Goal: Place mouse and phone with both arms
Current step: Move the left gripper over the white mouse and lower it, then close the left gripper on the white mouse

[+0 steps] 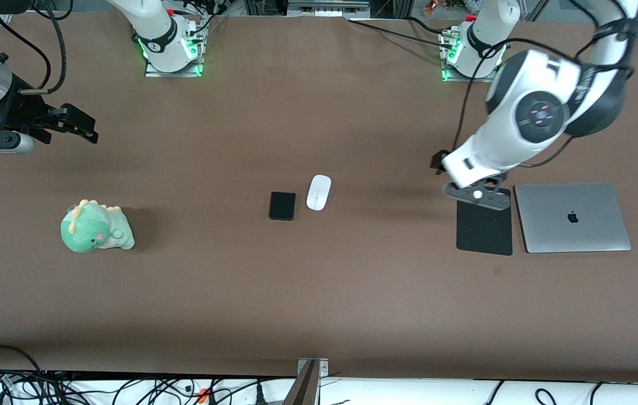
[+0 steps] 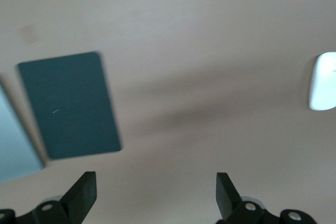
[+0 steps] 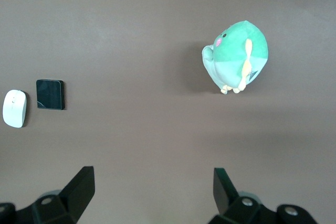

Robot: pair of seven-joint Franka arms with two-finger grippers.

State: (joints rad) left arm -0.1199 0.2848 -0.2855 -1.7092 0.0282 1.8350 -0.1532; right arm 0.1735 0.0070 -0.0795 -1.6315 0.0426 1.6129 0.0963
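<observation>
Next, my left gripper grabs the mouse by its long side edges, to place the white mouse [image 1: 318, 192] on the black mouse pad.
The white mouse [image 1: 318, 192] lies at the table's middle, with the black phone [image 1: 282, 206] right beside it, toward the right arm's end. My left gripper [image 1: 440, 163] hangs over the table by the black mouse pad's farther edge, open and empty. The left wrist view shows its spread fingers [image 2: 84, 195], the gripper [image 2: 156, 187] over bare table and the mouse [image 2: 323, 81] at the frame's edge. My right gripper [image 1: 85, 128] is open and empty, high over the right arm's end of the table. The right wrist view [image 3: 154, 184] shows the phone [image 3: 50, 94] and mouse [image 3: 14, 108] far off.
A black mouse pad [image 1: 484, 228] and a closed silver laptop [image 1: 572, 217] lie side by side at the left arm's end. A green plush dinosaur [image 1: 95, 226] sits at the right arm's end. The brown table [image 1: 319, 292] runs to its front edge, where cables lie.
</observation>
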